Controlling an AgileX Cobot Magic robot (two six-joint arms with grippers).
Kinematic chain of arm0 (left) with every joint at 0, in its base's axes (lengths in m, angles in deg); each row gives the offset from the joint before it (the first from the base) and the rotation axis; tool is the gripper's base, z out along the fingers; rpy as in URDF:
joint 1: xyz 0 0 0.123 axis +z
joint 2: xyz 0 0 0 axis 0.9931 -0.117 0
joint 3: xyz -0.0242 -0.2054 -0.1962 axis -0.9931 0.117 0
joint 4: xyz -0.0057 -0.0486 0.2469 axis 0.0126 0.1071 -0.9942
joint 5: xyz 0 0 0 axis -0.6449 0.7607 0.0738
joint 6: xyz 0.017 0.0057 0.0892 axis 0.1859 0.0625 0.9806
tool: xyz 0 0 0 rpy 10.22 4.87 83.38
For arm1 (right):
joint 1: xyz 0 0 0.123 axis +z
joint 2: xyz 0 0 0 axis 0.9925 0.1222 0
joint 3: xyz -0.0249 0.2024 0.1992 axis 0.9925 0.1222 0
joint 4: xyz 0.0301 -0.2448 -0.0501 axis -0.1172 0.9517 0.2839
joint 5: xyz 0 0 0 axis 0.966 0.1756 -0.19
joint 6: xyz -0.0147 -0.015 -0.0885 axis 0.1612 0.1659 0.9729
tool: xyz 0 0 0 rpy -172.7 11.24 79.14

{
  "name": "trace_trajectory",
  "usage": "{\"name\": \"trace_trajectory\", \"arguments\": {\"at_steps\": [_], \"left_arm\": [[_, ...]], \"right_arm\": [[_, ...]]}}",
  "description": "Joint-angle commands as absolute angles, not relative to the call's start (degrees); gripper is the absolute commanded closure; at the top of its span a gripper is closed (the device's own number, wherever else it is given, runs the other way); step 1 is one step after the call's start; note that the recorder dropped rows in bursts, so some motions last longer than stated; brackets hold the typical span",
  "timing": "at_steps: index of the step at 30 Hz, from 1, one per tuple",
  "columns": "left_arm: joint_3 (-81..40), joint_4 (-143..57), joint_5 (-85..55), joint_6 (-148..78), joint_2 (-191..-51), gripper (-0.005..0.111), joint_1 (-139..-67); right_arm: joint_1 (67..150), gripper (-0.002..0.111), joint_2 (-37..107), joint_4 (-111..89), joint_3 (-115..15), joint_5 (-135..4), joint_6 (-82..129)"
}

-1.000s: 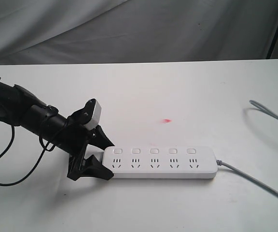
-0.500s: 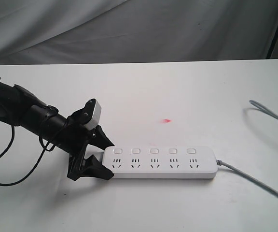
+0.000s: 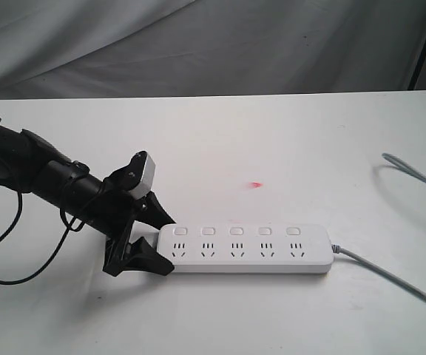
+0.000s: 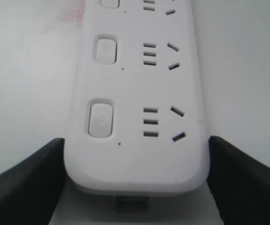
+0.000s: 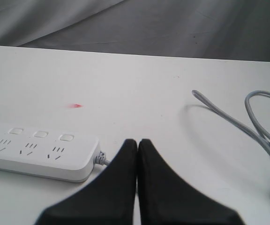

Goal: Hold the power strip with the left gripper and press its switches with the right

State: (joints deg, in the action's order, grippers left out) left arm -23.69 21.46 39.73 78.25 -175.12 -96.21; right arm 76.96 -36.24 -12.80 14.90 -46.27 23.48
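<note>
My left gripper will move up and away from the cordless end (image 3: 167, 248) (image 4: 136, 166) of the power strip next, which leaves the strip lying on the table.
The white power strip (image 3: 246, 250) lies flat on the white table, its grey cord (image 3: 390, 277) leaving at its right end. A row of square switches (image 3: 236, 231) runs along its far side. My left gripper (image 3: 170, 245) straddles the strip's left end, one black jaw against each long side. In the left wrist view the strip (image 4: 139, 93) fills the space between the jaws of the left gripper (image 4: 136, 154), with the nearest switch (image 4: 101, 119) in plain sight. My right gripper (image 5: 137, 140) is shut on nothing, off the strip's (image 5: 36, 150) cord end; the exterior view does not show it.
The grey cord (image 5: 238, 122) loops over the table on the right, ending in a plug near the edge. A small red mark (image 3: 256, 184) sits on the table behind the strip. Grey cloth hangs behind the table's far edge (image 3: 213, 95).
</note>
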Motion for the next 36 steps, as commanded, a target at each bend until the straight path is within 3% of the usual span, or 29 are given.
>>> {"name": "trace_trajectory", "arguments": {"at_steps": [1,9,12,13,14,15,16,18,25,32,36], "left_arm": [[-23.8,21.1,38.9,77.7,-175.4,0.107,-96.6],[-23.8,21.1,39.0,77.7,-175.4,0.106,-96.6],[-23.8,20.6,40.2,77.7,-175.4,0.096,-96.6],[-23.8,20.5,41.8,77.7,-175.4,0.080,-96.6],[-23.8,20.5,43.3,77.7,-175.4,0.057,-96.6],[-23.8,20.5,43.8,77.7,-175.4,0.046,-96.6],[-23.8,20.6,44.1,77.7,-175.4,0.018,-96.6],[-23.8,21.0,43.7,77.5,-175.4,0.003,-96.6],[-23.8,21.0,43.7,76.8,-168.6,0.003,-96.6],[-23.8,18.4,43.3,61.6,-157.3,0.003,-96.6],[-23.8,19.1,43.3,57.2,-154.0,0.015,-96.6]], "right_arm": [[77.3,0.108,-36.5,-13.1,15.0,-46.3,23.5],[77.3,0.108,-36.5,-13.1,15.0,-46.3,23.5],[77.3,0.108,-36.5,-13.1,15.0,-46.3,23.5],[77.3,0.108,-36.5,-13.1,15.0,-46.3,23.5],[77.3,0.108,-36.5,-13.1,15.0,-46.3,23.5],[77.3,0.108,-36.5,-13.1,15.0,-46.3,23.5],[77.3,0.108,-36.5,-13.1,15.0,-46.3,23.5],[77.3,0.108,-36.5,-13.1,15.0,-46.3,23.5],[77.3,0.108,-36.5,-13.1,15.0,-46.3,23.5],[77.3,0.108,-36.5,-13.2,15.0,-46.3,23.4],[77.3,0.108,-36.5,-13.2,15.0,-46.3,23.4]]}}
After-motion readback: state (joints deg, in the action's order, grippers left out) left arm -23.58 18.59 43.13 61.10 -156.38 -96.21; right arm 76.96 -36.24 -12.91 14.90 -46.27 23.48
